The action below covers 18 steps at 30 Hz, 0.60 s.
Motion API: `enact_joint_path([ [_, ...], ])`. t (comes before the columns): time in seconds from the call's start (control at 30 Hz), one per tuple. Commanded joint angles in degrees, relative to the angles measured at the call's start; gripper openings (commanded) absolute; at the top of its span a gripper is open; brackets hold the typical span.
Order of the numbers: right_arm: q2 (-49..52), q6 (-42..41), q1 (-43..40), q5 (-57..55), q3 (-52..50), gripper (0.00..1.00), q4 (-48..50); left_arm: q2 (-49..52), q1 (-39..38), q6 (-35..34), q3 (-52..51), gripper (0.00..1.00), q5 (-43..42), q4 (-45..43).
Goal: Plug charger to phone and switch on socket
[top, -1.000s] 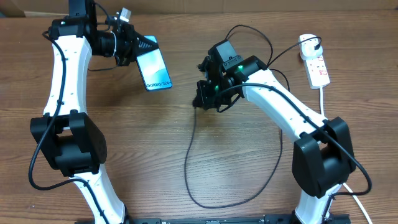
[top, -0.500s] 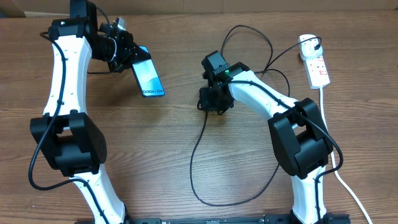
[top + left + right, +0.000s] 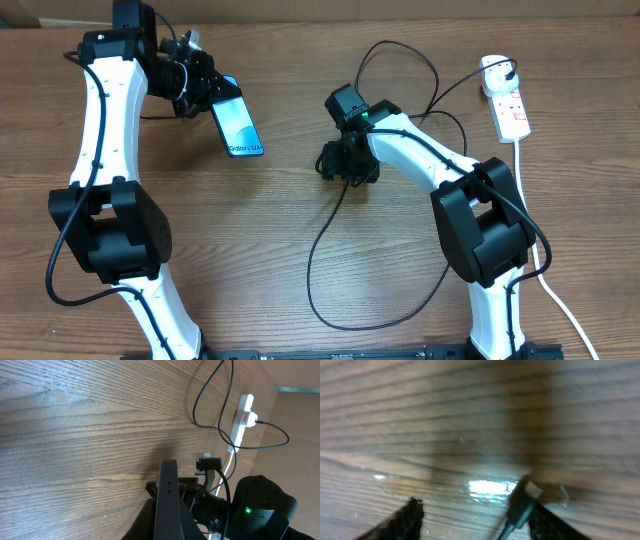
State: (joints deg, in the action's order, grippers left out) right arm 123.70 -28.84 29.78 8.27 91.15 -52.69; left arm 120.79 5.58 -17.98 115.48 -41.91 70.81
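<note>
The charger's metal tip has to plug into the phone (image 3: 238,130) and should stay free. My right gripper should next grab the charger's connector by its black housing behind the metal tip (image 3: 347,182).
The phone (image 3: 238,130), its light blue screen marked "Galaxy S24+", hangs tilted above the table's left rear, and my left gripper (image 3: 207,92) is shut on its upper end. In the left wrist view its thin edge (image 3: 166,497) rises from between the fingers of that gripper (image 3: 167,527). The charger's black cable (image 3: 320,230) loops over the table. Its connector tip (image 3: 524,500) lies on the wood against the right finger of my right gripper (image 3: 477,517), whose jaws stand wide apart, low over the table's middle (image 3: 340,165). The white socket (image 3: 508,100) lies at the far right.
A thick white cord (image 3: 545,285) runs from the socket down the right edge. More black cable curls behind the right arm (image 3: 400,60). A cardboard wall (image 3: 400,8) stands along the back. The right arm (image 3: 255,510) shows close by in the left wrist view.
My right gripper has opened and let go of the connector, coming down low over the table. My left gripper has turned the phone more edge-on and brought it slightly down and left.
</note>
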Motion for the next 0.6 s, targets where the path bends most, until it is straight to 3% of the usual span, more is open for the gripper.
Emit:
enact_joint_path([
  [0.0, -0.44, -1.68, 0.48, -0.92, 0.28, 0.72, 0.44, -1.09, -0.37, 0.5, 0.92, 0.04, -0.94, 0.48],
  [0.13, -0.44, 19.58, 0.83, 13.25, 0.44, 0.73, 5.6, -1.09, -0.37, 0.68, 0.92, 0.04, -0.96, 0.55],
  [0.27, -0.44, 17.64, 1.01, 4.13, 0.66, 0.79, 4.63, -1.09, -0.37, 0.68, 0.92, 0.04, -0.96, 0.92],
  [0.4, -0.44, 9.33, 1.07, -18.36, 0.76, 0.82, -0.66, -1.09, -0.37, 0.66, 0.92, 0.04, -0.98, 0.94],
  [0.5, -0.44, 9.38, 1.07, -17.18, 0.76, 0.82, -2.51, -1.09, -0.37, 0.66, 0.92, 0.04, -0.98, 0.96],
  [0.57, -0.44, 9.27, 1.07, -9.22, 0.72, 0.8, -2.75, -1.09, -0.37, 0.66, 0.92, 0.05, -0.98, 1.01],
])
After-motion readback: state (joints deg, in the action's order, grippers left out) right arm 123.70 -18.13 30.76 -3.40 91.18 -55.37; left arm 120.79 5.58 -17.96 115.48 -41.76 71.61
